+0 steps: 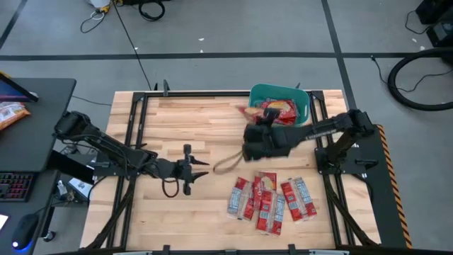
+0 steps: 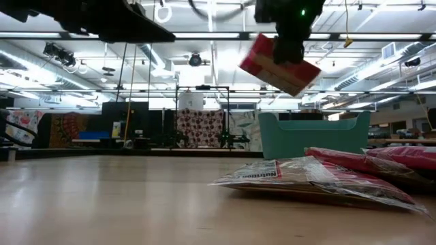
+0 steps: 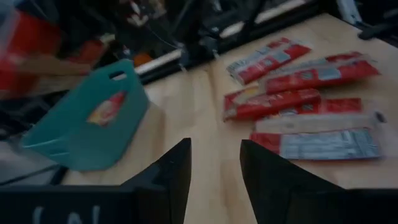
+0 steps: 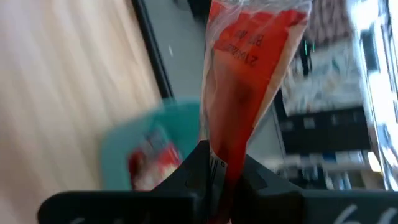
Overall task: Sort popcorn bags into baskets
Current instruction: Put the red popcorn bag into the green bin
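The red bag (image 4: 239, 87) should stay in my right gripper until I've moved it about 14 cm across, over the teal basket (image 4: 149, 146), and about 7 cm down. The bag is high above and short of the basket, so it would miss if I let go now.
A teal basket (image 1: 297, 105) stands at the table's far edge with red popcorn bags (image 1: 277, 108) inside. Several more red bags (image 1: 272, 202) lie flat in a loose pile near the front right, also seen in the low view (image 2: 327, 177). My right gripper (image 1: 256, 134) hangs high above the table, just left of the basket's near side, shut on one red bag (image 2: 279, 64). My left gripper (image 3: 214, 180) stands open over bare wood left of the pile (image 1: 190, 170), with nothing between its fingers. My right gripper pinches one narrow end of the bag (image 4: 231, 155) between its two fingers. The rest of the bag sticks out ahead of the fingers toward the basket. The bag is lifted clear of the table and tilted, with its red face up and its tan underside showing in the low view.
Black frame rails (image 1: 134, 134) run along the table's left and right sides. A dark desk (image 1: 28, 142) with a keyboard and an orange-and-white packet (image 1: 10, 113) stands left of the table. Bare wood lies between the left gripper and the pile.
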You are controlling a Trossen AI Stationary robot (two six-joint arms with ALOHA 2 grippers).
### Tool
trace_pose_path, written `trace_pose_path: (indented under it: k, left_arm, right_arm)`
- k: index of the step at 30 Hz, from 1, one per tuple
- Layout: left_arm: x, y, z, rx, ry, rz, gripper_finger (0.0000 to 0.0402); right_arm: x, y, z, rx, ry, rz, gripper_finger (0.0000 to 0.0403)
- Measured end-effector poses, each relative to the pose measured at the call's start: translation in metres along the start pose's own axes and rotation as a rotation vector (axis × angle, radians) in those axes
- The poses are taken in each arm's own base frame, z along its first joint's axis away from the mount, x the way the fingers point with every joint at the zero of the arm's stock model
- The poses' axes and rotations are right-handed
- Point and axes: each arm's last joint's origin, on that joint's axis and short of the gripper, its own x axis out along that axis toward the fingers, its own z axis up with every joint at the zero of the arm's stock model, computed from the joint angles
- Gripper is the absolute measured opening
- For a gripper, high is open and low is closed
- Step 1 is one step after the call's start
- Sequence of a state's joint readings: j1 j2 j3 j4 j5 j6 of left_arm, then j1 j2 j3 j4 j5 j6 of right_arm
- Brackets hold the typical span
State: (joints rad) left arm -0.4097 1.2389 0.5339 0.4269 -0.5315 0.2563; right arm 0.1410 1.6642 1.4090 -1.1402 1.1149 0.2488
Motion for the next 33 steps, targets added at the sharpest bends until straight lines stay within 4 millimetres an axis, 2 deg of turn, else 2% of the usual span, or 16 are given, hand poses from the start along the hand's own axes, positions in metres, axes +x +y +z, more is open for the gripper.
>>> trace_pose_path:
  k: [6, 11, 14, 18, 22, 26, 33]
  left_arm:
    - [-0.024, 0.02, -0.001, -0.032, -0.116, 0.06, 0.0142]
    - [-0.041, 0.027, -0.012, -0.088, -0.164, 0.073, 0.0142]
    - [-0.046, 0.029, -0.014, -0.102, -0.18, 0.077, 0.0142]
    - [-0.046, 0.03, -0.013, -0.134, -0.19, 0.076, 0.0142]
    - [-0.046, 0.03, -0.013, -0.136, -0.192, 0.076, 0.0142]
    - [-0.047, 0.029, -0.013, -0.141, -0.194, 0.072, 0.0142]
    - [-0.046, 0.029, -0.013, -0.135, -0.193, 0.074, 0.0142]
  right_arm:
    - [0.046, -0.024, -0.013, 0.019, 0.214, 0.003, 0.0038]
    - [0.079, -0.033, -0.026, -0.118, 0.324, 0.007, 0.0038]
    - [0.098, -0.036, -0.035, -0.187, 0.387, 0.041, 0.0038]
    - [0.121, -0.043, -0.044, -0.144, 0.436, 0.089, 0.0039]
    - [0.142, -0.044, -0.052, -0.096, 0.457, 0.235, 0.0056]
    - [0.147, -0.051, -0.057, -0.087, 0.491, 0.286, 0.0099]
    - [0.113, -0.066, -0.036, -0.032, 0.496, 0.254, 0.015]
